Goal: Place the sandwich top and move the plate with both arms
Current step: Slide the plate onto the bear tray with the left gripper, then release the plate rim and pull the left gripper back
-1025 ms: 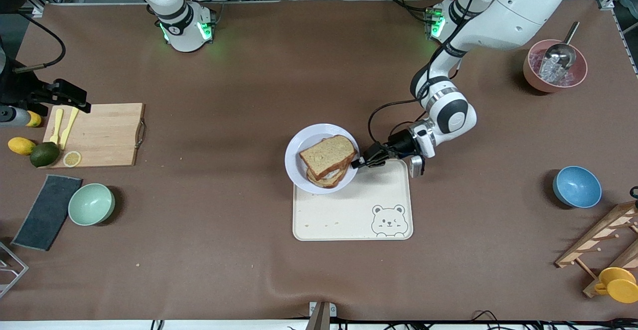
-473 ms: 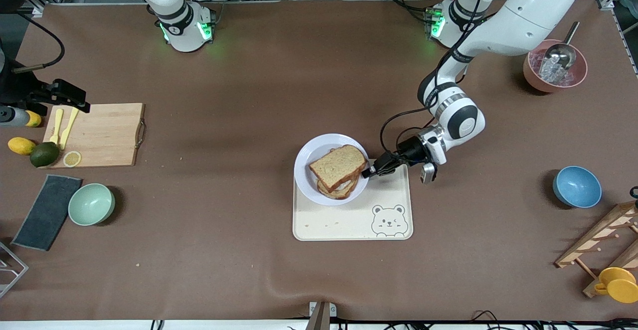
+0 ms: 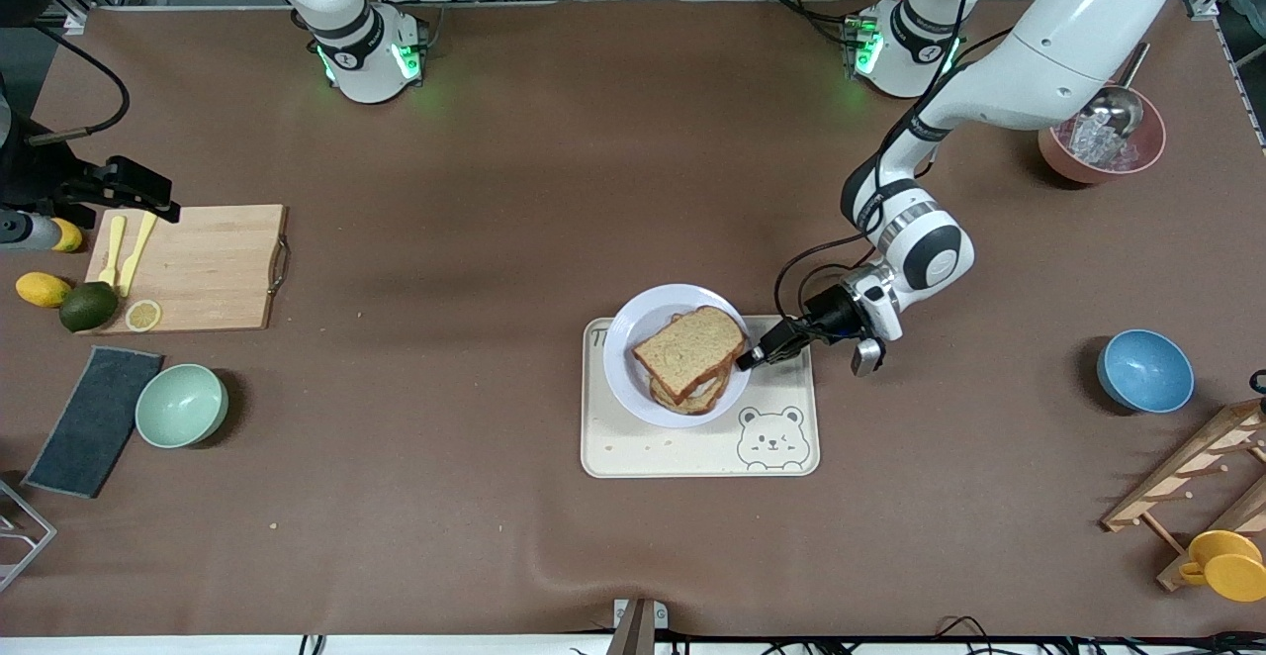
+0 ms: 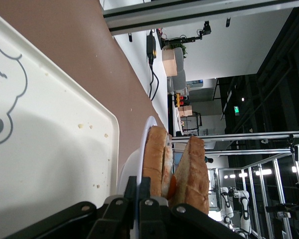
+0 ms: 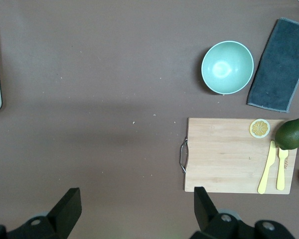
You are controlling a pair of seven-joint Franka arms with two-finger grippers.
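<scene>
The plate's raised rim [image 3: 678,289] sticks out past the back edge of the cream bear tray. I should lower the plate about 7 cm and move it about 7 cm toward the bear drawing until it rests in the tray before my left gripper lets go of it.
The sandwich top [image 3: 689,348] [image 4: 197,169], a brown bread slice, lies on the stacked sandwich in the round pale plate [image 3: 633,338] [image 4: 150,124]. The plate is held up mostly above the cream bear tray [image 3: 692,447] [image 4: 50,149]; its rim overhangs the tray's edge toward the robots' bases. My left gripper [image 3: 752,358] [image 4: 145,185] is shut on the plate's rim, on the side toward the left arm's end of the table. My right gripper [image 5: 134,204] hangs open and empty, high over bare table beside the cutting board.
A wooden cutting board [image 3: 198,264] with yellow cutlery, a lemon slice and fruit sits at the right arm's end, with a mint bowl [image 3: 181,405] and dark cloth [image 3: 94,420]. A blue bowl [image 3: 1144,370], pink bowl [image 3: 1101,136] and wooden rack [image 3: 1197,497] are at the left arm's end.
My left gripper has carried the plate and sandwich toward the front camera and the left arm's end, farther over the tray. The right arm has not moved.
</scene>
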